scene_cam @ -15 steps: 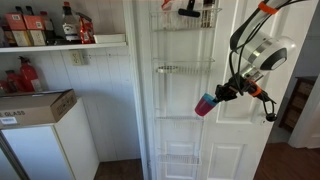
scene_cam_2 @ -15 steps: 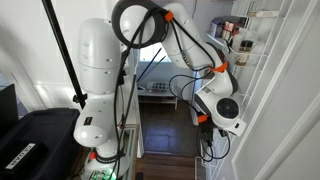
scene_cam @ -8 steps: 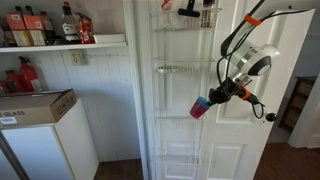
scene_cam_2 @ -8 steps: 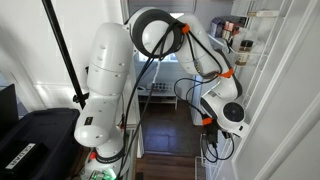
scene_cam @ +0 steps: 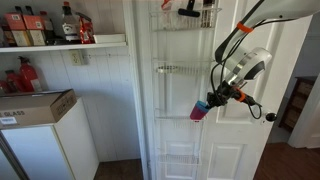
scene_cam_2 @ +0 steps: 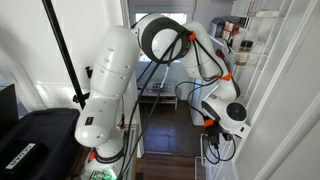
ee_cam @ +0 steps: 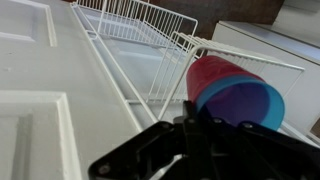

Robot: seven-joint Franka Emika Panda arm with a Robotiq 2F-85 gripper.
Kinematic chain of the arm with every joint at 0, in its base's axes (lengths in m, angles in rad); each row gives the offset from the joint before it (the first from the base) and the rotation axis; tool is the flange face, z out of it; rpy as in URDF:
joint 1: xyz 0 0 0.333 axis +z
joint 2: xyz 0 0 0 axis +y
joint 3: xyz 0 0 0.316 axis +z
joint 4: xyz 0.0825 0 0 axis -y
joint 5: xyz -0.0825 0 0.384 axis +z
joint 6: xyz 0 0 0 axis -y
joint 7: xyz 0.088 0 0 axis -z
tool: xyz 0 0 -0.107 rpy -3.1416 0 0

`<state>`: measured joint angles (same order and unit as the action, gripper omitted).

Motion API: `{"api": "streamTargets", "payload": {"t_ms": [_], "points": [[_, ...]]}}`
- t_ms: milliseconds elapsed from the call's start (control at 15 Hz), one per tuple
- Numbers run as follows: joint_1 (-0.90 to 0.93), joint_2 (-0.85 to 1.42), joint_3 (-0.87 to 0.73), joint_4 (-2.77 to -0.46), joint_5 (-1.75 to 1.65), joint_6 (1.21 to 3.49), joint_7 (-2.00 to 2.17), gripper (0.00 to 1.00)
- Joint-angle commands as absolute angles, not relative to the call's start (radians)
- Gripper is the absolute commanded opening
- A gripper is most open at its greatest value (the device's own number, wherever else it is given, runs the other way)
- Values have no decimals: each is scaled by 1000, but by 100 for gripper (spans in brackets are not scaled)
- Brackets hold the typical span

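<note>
The stack hangs tilted, with its pink base over the open wire basket on the door. I should open my gripper, as the stack would come to rest inside.
My gripper (scene_cam: 212, 101) is shut on a stack of two cups, a pink one (scene_cam: 198, 111) nested with a blue one (ee_cam: 245, 101), and holds it in the air in front of the white door (scene_cam: 250, 150). The stack points toward the white wire racks (scene_cam: 183, 70) that hang on the door. In the wrist view the pink cup (ee_cam: 212, 72) fills the right of the picture, with wire baskets (ee_cam: 150, 25) beyond it. In an exterior view the arm's wrist (scene_cam_2: 225, 110) is close to the door rack, and the cups are hidden behind it.
A shelf (scene_cam: 60, 42) at the upper left carries bottles and red boxes. A white chest freezer (scene_cam: 45, 145) with a cardboard box (scene_cam: 35, 105) on top stands at the lower left. A dark item (scene_cam: 188, 12) hangs in the top door rack.
The gripper with the cups has moved a little left, closer to the door racks, and the arm has swung that way.
</note>
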<state>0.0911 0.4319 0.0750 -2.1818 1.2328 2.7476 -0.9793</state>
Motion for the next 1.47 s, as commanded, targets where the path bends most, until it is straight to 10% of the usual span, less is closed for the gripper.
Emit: {"api": "streamTargets", "payload": {"t_ms": [0, 733, 1400], "points": [[124, 453, 57, -2155, 1159, 2766, -897, 30], [98, 419, 56, -2175, 1120, 2743, -882, 98], [60, 204, 28, -2401, 1099, 2656, -941, 100]]}}
